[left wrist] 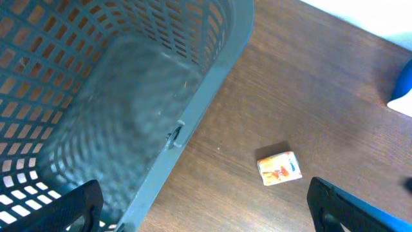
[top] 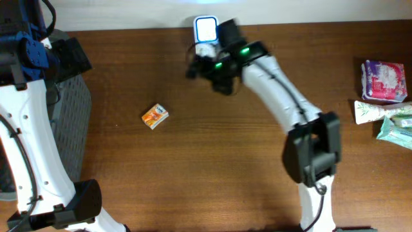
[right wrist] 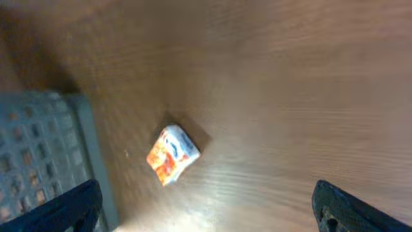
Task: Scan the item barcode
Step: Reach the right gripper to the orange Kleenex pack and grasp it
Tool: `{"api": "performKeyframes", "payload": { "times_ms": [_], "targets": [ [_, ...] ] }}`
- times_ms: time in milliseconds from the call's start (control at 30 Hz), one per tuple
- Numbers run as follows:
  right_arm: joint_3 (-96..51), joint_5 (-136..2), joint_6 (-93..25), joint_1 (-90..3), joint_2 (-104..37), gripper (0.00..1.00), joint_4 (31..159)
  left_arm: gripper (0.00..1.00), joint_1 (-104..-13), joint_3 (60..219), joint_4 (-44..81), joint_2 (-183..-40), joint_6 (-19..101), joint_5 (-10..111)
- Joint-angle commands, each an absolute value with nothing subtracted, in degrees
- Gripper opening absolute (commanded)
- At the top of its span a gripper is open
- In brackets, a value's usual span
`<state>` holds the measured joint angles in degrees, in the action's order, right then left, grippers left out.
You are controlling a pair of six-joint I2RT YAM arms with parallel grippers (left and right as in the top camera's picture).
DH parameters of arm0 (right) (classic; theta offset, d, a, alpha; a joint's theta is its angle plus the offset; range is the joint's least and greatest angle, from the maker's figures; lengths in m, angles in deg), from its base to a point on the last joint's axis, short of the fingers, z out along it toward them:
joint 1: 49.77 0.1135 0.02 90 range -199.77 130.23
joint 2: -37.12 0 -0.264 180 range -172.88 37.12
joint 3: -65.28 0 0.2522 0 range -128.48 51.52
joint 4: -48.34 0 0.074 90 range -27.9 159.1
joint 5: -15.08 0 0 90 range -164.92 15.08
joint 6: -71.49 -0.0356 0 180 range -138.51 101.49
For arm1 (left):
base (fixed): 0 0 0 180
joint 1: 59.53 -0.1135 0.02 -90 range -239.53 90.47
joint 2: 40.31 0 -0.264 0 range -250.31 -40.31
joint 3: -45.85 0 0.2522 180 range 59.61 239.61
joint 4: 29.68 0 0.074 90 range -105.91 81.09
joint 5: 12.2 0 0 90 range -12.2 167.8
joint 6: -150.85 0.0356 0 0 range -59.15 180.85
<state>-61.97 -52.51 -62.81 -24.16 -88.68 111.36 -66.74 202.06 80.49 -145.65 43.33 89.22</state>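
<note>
The small orange and white tissue pack [top: 155,116] [right wrist: 172,154] needs its barcode scanned, so my right gripper should hold it by one end next and leave the rest uncovered.
The item, a small orange and white soft packet of tissues [top: 155,116], lies alone on the wooden table left of centre. It also shows in the left wrist view [left wrist: 279,168] and the right wrist view [right wrist: 172,154]. A white scanner with a lit blue face [top: 206,28] stands at the table's far edge. My right gripper [top: 203,64] hovers just in front of the scanner, open and empty [right wrist: 206,193], well apart from the packet of tissues. My left gripper [left wrist: 203,201] is open over the basket's edge at the left, holding nothing.
A grey mesh basket [top: 67,122] sits at the left side of the table, its rim [left wrist: 193,103] close to the left fingers. A pink packet [top: 384,80] and pale green packets [top: 386,116] lie at the right edge.
</note>
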Motion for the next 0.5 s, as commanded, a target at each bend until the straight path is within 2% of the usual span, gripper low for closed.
{"api": "performKeyframes", "payload": {
  "times_ms": [0,67,100,167,200,300,467],
  "targets": [
    [-61.82,-62.32,-79.29,-17.76,-92.35,0.99,108.80,0.99,-66.84,202.74,80.42,-145.17,43.81,89.63],
    [-61.82,-62.56,-87.15,-14.44,-94.80,0.93,106.92,0.99,-66.84,202.74,80.42,-145.17,43.81,89.63],
    [-61.82,-62.54,-90.11,-12.73,-96.22,0.82,104.65,0.99,-66.84,202.74,80.42,-145.17,43.81,89.63],
    [-61.82,-62.52,-92.23,-10.68,-97.92,0.75,101.35,0.99,-66.84,202.74,80.42,-145.17,43.83,89.63],
    [-61.82,-62.56,-94.48,-9.24,-99.10,0.66,100.21,0.99,-66.84,202.74,80.42,-145.17,43.83,89.63],
    [-61.82,-62.63,-99.31,-7.33,-100.26,0.63,100.15,0.99,-66.84,202.74,80.42,-145.17,43.81,89.63],
    [-61.82,-65.14,-99.48,-5.34,-103.01,0.62,99.43,0.99,-66.84,202.74,80.42,-145.17,43.81,89.63]
  ]
}}
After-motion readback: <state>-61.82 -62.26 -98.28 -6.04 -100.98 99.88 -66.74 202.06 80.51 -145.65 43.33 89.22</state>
